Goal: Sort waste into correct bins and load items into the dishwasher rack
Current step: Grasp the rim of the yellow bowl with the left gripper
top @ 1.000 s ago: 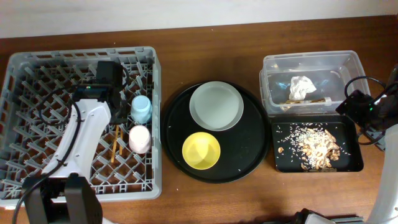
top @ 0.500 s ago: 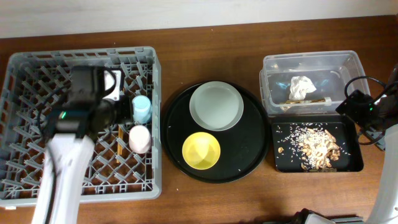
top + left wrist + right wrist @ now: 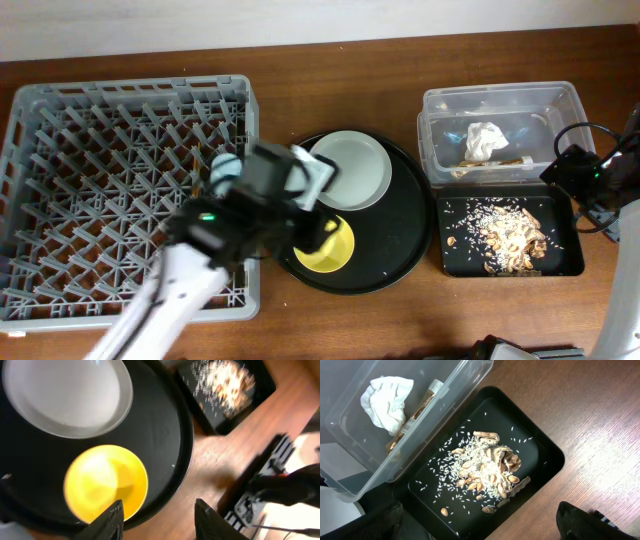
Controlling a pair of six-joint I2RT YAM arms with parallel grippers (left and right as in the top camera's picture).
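The yellow bowl needs to stand on edge in the dishwasher rack, so my left gripper should next grab the bowl by its near rim.
My left gripper is open and empty, hovering over the near edge of the yellow bowl on the big round black tray. In the left wrist view its fingers straddle the bowl's rim and the tray edge. The grey-white plate lies behind the bowl. The grey dishwasher rack holds the light-blue cup; the pink cup and chopsticks are hidden under my arm. My right gripper is open above the black rectangular tray of flaky scraps. The clear tub holds the white tissue and a wrapper scrap.
The big round black tray lies between the rack and the two bins. The clear tub stands behind the black rectangular tray at the right. My right arm and its cable are at the right table edge.
My left arm has swung right, out of the rack, to above the yellow bowl on the round tray. The right arm has not moved.
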